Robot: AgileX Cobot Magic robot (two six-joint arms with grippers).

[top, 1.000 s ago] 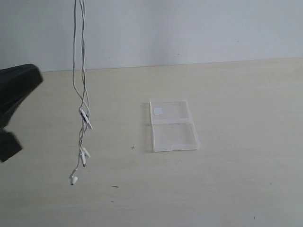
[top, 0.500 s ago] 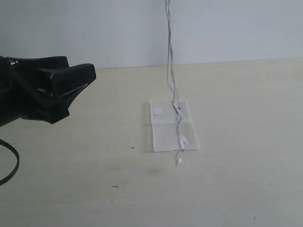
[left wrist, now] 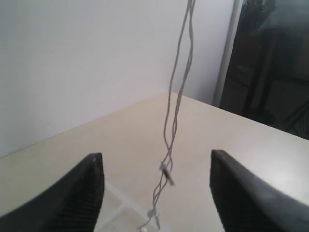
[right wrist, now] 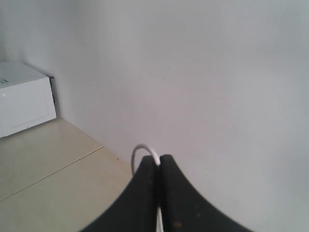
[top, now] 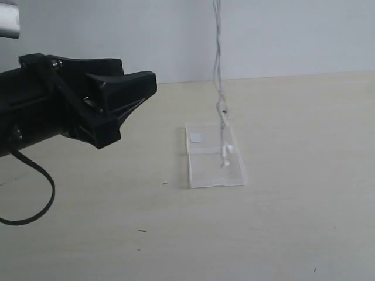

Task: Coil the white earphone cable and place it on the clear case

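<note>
Next, my left gripper grabs the white earphone cable by its doubled parts to coil it for the clear case [top: 214,155].
The white earphone cable [top: 220,88] hangs straight down from above the exterior view, its earbuds [top: 225,153] dangling just over the clear case [top: 214,155] on the table. My right gripper [right wrist: 159,162] is shut on a loop of the white earphone cable [right wrist: 145,150], high up and out of the exterior view. My left gripper [top: 126,99] is open at the left, level with the hanging cable and apart from it. In the left wrist view the cable [left wrist: 176,111] hangs ahead between the fingers [left wrist: 87,193], with nothing touching them.
A white box [right wrist: 24,99] stands on a surface by the wall in the right wrist view. A black robot cable [top: 35,199] loops below the left arm. A dark doorway [left wrist: 270,63] shows past the table's far corner.
The hanging cable swung from the left to over the clear case and rose a little. My left gripper moved rightward into the view, toward the cable.
</note>
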